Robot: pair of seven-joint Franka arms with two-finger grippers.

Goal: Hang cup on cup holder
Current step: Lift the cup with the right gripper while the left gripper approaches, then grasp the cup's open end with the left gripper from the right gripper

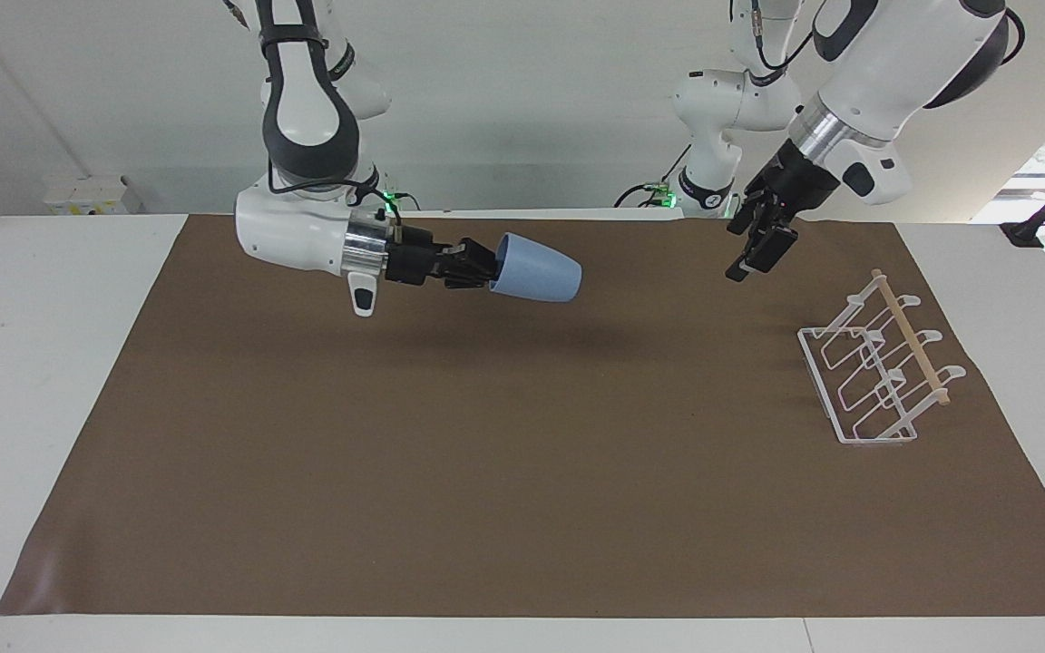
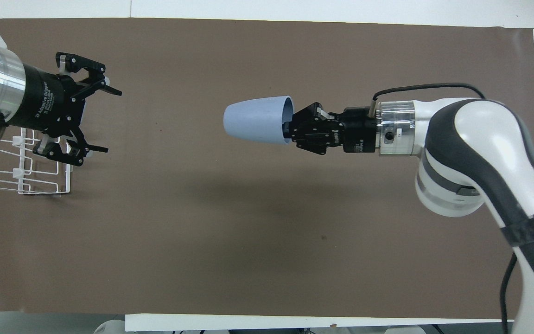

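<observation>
The left gripper takes hold of the light-blue cup by its free base end (image 2: pixel 232 119) next. My right gripper's fingers already cover the cup's rim.
The light-blue cup (image 1: pixel 536 268) is held on its side in the air over the middle of the mat, base pointing toward the left arm's end; it also shows in the overhead view (image 2: pixel 255 119). My right gripper (image 1: pixel 489 264) (image 2: pixel 289 128) is shut on the cup's rim, with one finger inside the mouth. The white wire cup holder (image 1: pixel 876 376) (image 2: pixel 40 162) with its wooden rod stands on the mat at the left arm's end. My left gripper (image 1: pixel 747 252) (image 2: pixel 111 121) is open and empty, raised in the air beside the holder, pointing toward the cup.
A brown mat (image 1: pixel 522 472) covers most of the white table (image 1: pixel 24 363). Nothing else lies on the mat between the cup and the holder.
</observation>
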